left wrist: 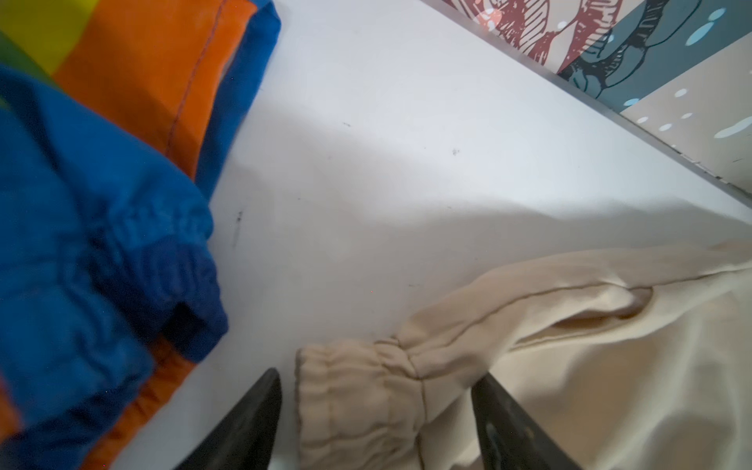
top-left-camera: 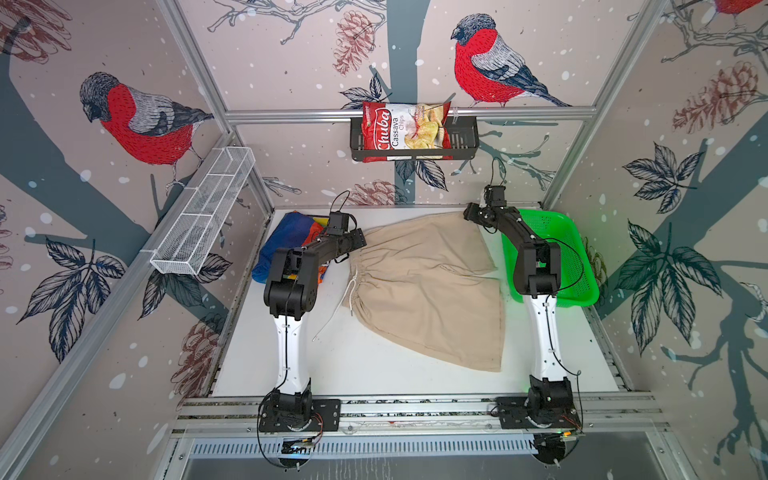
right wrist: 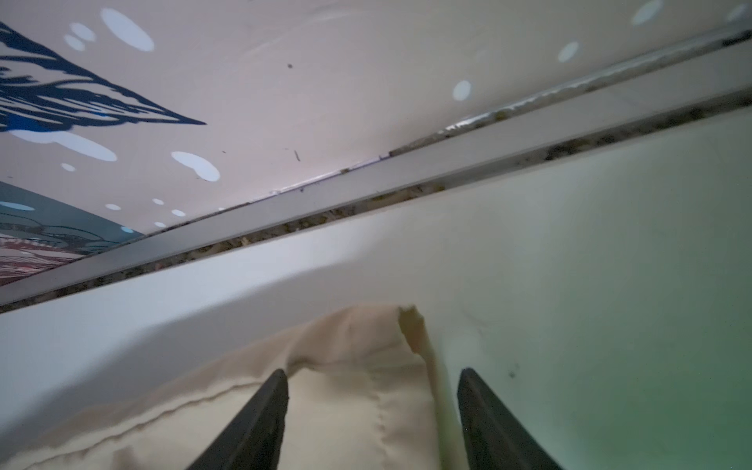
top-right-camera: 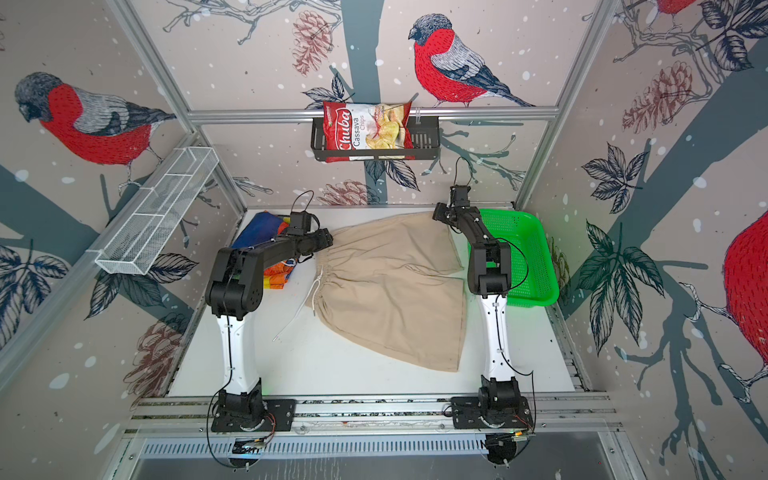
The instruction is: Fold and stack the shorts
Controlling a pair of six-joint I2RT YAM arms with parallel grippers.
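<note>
My left gripper needs to take the beige shorts (top-left-camera: 424,286) by the far waistband corner (top-left-camera: 364,240) next. Then it can fold the far leg over the near one.
The beige shorts (top-left-camera: 424,286) (top-right-camera: 390,286) lie spread flat mid-table in both top views, gathered waist to the left, legs to the right. The rainbow-striped shorts (top-left-camera: 286,232) (top-right-camera: 253,232) lie bunched at the back left, partly under my left arm. My left gripper (top-left-camera: 360,241) (left wrist: 378,374) is open, its jaws on either side of the far waistband corner (left wrist: 358,394) without pinching it. My right gripper (top-left-camera: 468,215) (right wrist: 373,371) is open over the far leg's hem corner (right wrist: 366,346), and the cloth lies loose between the jaws.
A green mesh basket (top-left-camera: 557,249) (top-right-camera: 523,249) stands at the back right behind my right arm. The white drawstring (top-left-camera: 332,320) trails toward the front left. On the back wall a black rack holds a chips bag (top-left-camera: 405,131). A white wire shelf (top-left-camera: 203,216) hangs on the left wall.
</note>
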